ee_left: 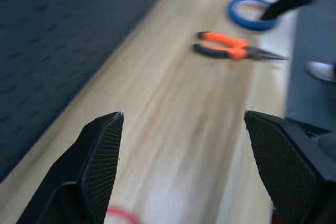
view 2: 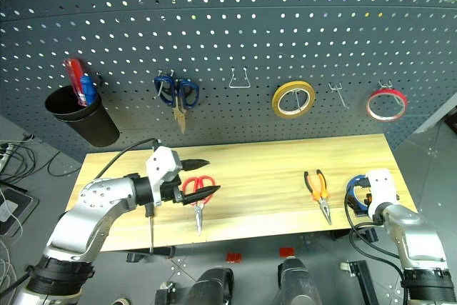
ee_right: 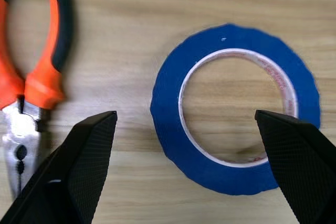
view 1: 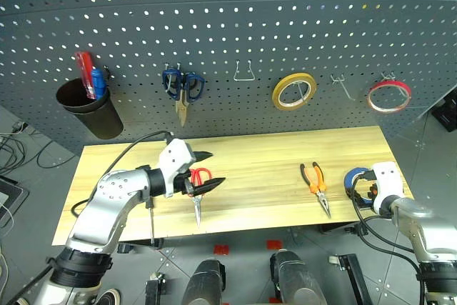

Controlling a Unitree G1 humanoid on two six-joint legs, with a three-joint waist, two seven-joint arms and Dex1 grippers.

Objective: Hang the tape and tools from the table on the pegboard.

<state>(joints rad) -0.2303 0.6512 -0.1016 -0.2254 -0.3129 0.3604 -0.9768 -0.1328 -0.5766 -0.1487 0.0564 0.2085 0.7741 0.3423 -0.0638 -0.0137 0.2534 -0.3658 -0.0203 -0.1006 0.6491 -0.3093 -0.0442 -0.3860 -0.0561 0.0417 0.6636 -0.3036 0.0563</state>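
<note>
My right gripper needs to go about 2 cm lower before it closes on the blue tape point(view 1: 350, 181), because my fingers are hovering above the tape.
The blue tape point(ee_right: 168, 103) lies flat at the right end of the table point(view 1: 271, 151). My right gripper point(ee_right: 185, 114) hovers open just over it, one finger outside the roll and the other over its hole. The orange-and-black pliers point(view 1: 316, 185) lie to the left of the tape. The red-handled scissors point(view 1: 199, 189) lie left of centre, tips toward the front edge. Just above their handles my left gripper point(view 1: 216, 168) stands open and empty, pointing along the table to the right. The slim screwdriver point(view 1: 151, 223) lies by the front edge, partly under my left arm. The pegboard point(view 1: 285, 19) rises behind the table.
On the pegboard hang a black cup point(view 1: 96, 116) with red and blue screwdrivers, blue-handled scissors point(view 1: 183, 87), a yellow roll point(view 1: 293, 91) and a thin red ring point(view 1: 389, 96). A bare hook point(view 1: 245, 71) sits between the scissors and the yellow roll, another point(view 1: 343, 87) right of the roll.
</note>
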